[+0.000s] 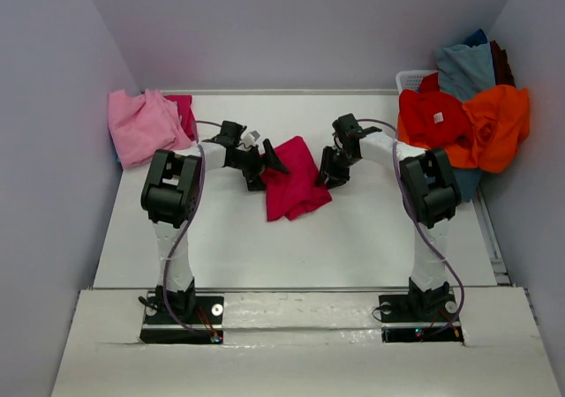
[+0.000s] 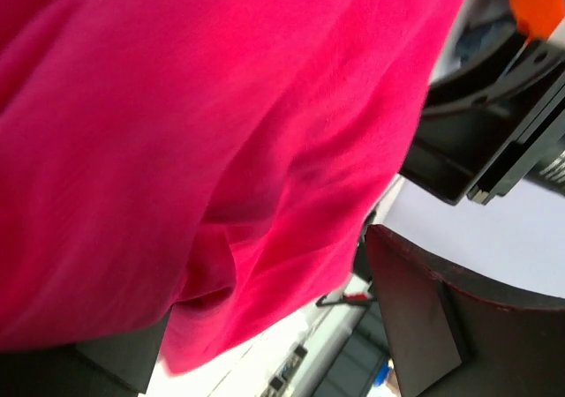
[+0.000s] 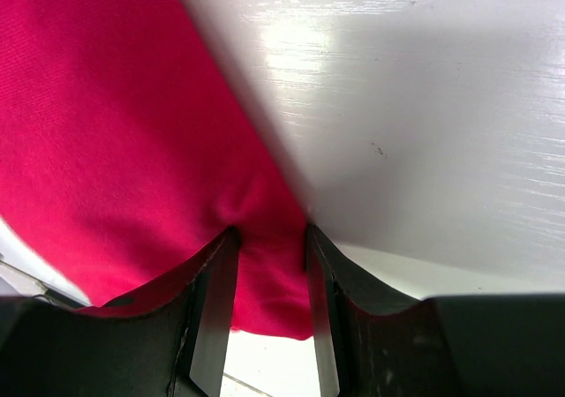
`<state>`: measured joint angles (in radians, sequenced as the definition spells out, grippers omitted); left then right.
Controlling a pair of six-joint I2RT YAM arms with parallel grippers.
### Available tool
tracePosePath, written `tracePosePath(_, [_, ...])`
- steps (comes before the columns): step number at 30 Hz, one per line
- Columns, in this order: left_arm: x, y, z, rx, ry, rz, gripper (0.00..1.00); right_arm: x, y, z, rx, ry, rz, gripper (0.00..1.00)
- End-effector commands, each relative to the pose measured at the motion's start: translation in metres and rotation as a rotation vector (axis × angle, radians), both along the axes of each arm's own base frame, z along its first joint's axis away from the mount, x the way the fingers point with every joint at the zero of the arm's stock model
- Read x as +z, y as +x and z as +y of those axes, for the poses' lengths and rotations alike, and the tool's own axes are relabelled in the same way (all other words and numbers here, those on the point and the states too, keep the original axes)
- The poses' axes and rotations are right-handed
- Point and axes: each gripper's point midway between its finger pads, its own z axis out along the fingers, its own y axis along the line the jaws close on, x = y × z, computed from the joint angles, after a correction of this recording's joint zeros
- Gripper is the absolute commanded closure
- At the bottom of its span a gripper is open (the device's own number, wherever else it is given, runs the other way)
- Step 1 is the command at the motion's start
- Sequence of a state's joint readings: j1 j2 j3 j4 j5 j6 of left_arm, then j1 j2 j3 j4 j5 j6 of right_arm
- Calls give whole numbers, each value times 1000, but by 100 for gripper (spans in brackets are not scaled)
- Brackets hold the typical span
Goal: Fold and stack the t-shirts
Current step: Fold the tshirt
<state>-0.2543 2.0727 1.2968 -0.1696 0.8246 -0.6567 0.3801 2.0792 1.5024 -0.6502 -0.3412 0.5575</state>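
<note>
My left gripper grips the crimson-magenta t-shirt (image 1: 296,178) next by the edge opposite my right gripper, to drag it over the table toward the pink clothes once my right gripper lets go.
A crimson-magenta t-shirt (image 1: 296,178) lies crumpled mid-table between both arms and fills the left wrist view (image 2: 194,132). My left gripper (image 1: 265,163) stands wide open at its left edge, and cloth hangs over the gap between the jaws (image 2: 274,344). My right gripper (image 1: 331,175) is at the shirt's right edge. In the right wrist view it (image 3: 269,234) is shut on a puckered fold of that shirt (image 3: 124,150). A light pink t-shirt (image 1: 141,125) lies at the back left.
At the back right, a white basket (image 1: 410,79) holds a heap of red (image 1: 433,119), orange (image 1: 499,123) and grey-blue (image 1: 463,66) t-shirts. Another crimson cloth (image 1: 184,110) pokes out behind the pink one. Grey walls close in on three sides.
</note>
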Motion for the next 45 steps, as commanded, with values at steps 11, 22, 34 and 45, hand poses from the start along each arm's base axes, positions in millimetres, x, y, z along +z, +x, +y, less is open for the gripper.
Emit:
tracePosePath(11, [-81,-68,-21,-72,93,219,10,10,-5,1,6,3,-28,58])
tracePosePath(22, [-66,-58,-35,-48,-8,193,84,7,-9,-1,4,3,-26,58])
tracePosePath(34, [-38,-12,-16,-19,87,11,94,10,-8,-4,10,-18,-36,57])
tracePosePath(45, [-23,23,51,34,378,-87,94,36,8,-19,1,-113,-119,42])
